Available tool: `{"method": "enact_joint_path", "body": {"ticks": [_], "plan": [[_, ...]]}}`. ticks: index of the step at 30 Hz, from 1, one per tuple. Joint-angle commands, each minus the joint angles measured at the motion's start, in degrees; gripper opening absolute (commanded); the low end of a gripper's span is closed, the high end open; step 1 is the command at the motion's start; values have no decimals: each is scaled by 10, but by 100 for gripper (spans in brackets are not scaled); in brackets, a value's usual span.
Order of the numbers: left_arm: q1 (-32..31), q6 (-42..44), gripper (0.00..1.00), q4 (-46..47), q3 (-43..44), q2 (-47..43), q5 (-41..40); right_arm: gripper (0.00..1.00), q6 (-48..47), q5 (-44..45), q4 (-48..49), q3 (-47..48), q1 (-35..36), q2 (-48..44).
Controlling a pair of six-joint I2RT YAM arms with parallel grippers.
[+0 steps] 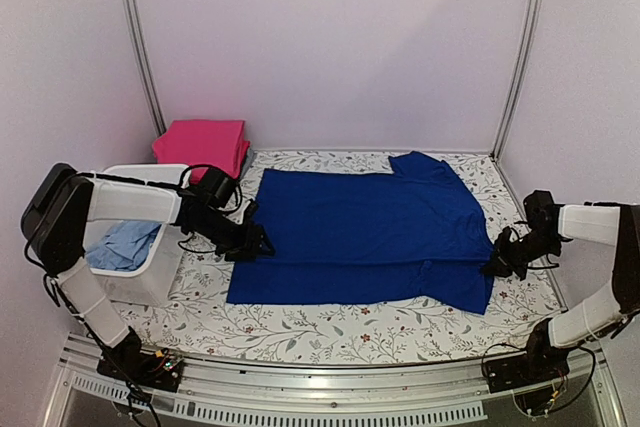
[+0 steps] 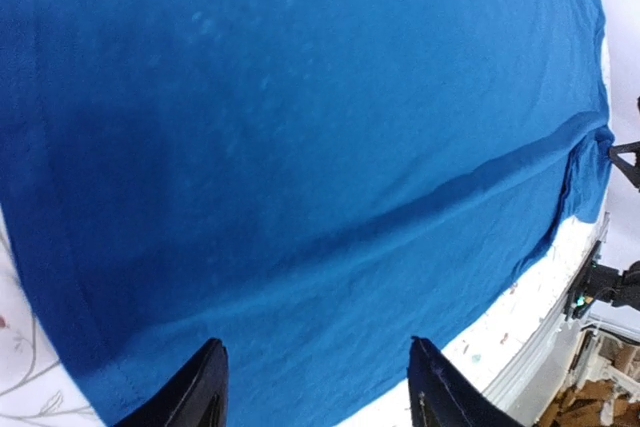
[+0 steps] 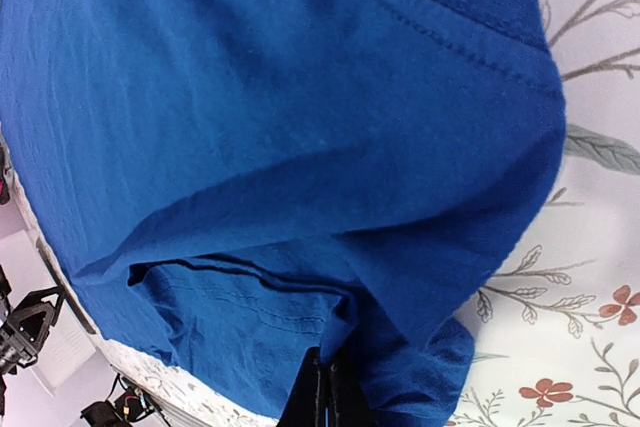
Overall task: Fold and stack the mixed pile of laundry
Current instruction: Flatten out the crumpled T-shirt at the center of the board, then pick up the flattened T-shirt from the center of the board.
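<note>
Next, my left gripper grabs the blue garment's near edge at its basket-side corner [image 1: 234,297], so that both grippers fold the garment over evenly.
A large royal-blue garment [image 1: 370,232] lies spread flat on the flowered table cover, its near part folded over along a crease. My left gripper [image 1: 252,242] is open at the garment's left edge; in the left wrist view [image 2: 315,343] the fingers straddle flat blue cloth [image 2: 300,147] and hold nothing. My right gripper [image 1: 495,265] is at the garment's right edge, shut on a bunched fold of the blue cloth [image 3: 300,147], as the right wrist view [image 3: 328,372] shows. A folded pink-red garment [image 1: 203,144] lies at the back left. A pale-blue shirt [image 1: 125,244] lies in the basket.
A white slotted basket [image 1: 150,282] stands at the left edge beside my left arm. Metal frame posts [image 1: 520,47] rise at the back corners. A metal rail [image 1: 330,387] runs along the table's near edge.
</note>
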Motion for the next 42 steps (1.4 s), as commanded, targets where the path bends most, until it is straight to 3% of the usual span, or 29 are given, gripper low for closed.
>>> {"method": "enact_joint_path", "body": {"ticks": [1, 4, 9, 16, 31, 37, 42], "plan": [[15, -46, 61, -25, -40, -45, -1, 0, -8, -35, -22, 10, 4, -31], [15, -80, 61, -60, -57, -74, -3, 0, -8, -46, -55, 12, 5, -72], [14, -160, 51, -115, -94, -138, -38, 0, -15, -59, -102, 6, 10, -125], [13, -246, 49, -173, -140, -202, -86, 0, 4, -73, -133, 6, 14, -190], [-22, -254, 42, -151, -159, -146, -93, 0, 0, -90, -167, 41, 14, -226], [-23, -257, 29, -146, -159, -118, -96, 0, -3, -93, -184, 46, 14, -240], [-25, -253, 6, -149, -157, -122, -90, 0, -2, -98, -206, 49, 14, -257]]}}
